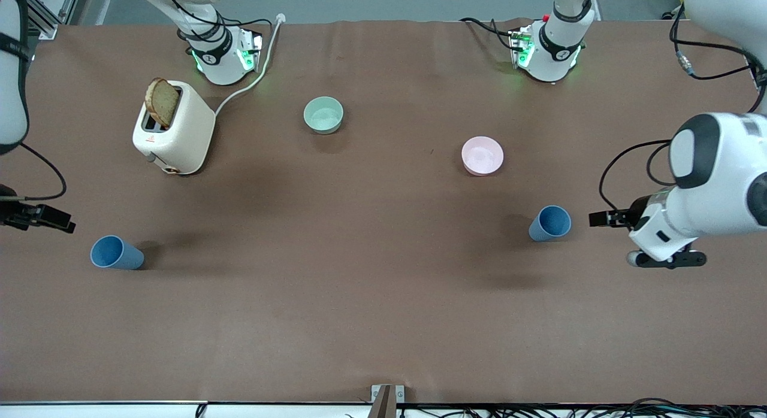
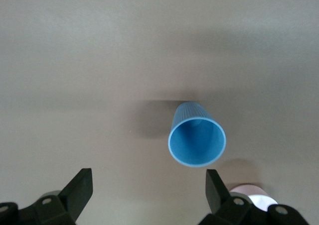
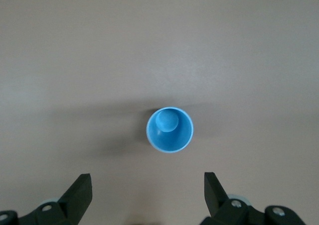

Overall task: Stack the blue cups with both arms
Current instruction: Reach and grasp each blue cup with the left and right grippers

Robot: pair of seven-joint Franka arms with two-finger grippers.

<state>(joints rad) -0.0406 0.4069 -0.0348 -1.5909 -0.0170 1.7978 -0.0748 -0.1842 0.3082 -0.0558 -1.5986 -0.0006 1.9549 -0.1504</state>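
Observation:
The robot's right gripper should next grab this blue cup by its rim, so that it can stack it with the other blue cup (image 1: 550,224).
Two blue cups stand upright on the brown table. One cup (image 1: 549,223) is toward the left arm's end and also shows in the left wrist view (image 2: 197,135). The other cup (image 1: 117,253) is toward the right arm's end and also shows in the right wrist view (image 3: 169,129). My left gripper (image 1: 666,260) (image 2: 149,172) is open and empty, up over the table beside its cup and apart from it. My right gripper (image 3: 147,177) is open and empty above the table, short of its cup. In the front view only its dark wrist part (image 1: 39,217) shows at the edge.
A cream toaster (image 1: 174,136) with a slice of bread (image 1: 162,102) stands near the right arm's base, its white cable (image 1: 251,76) running to the table's edge. A mint-green bowl (image 1: 323,114) and a pale pink bowl (image 1: 482,156) sit farther from the front camera than the cups.

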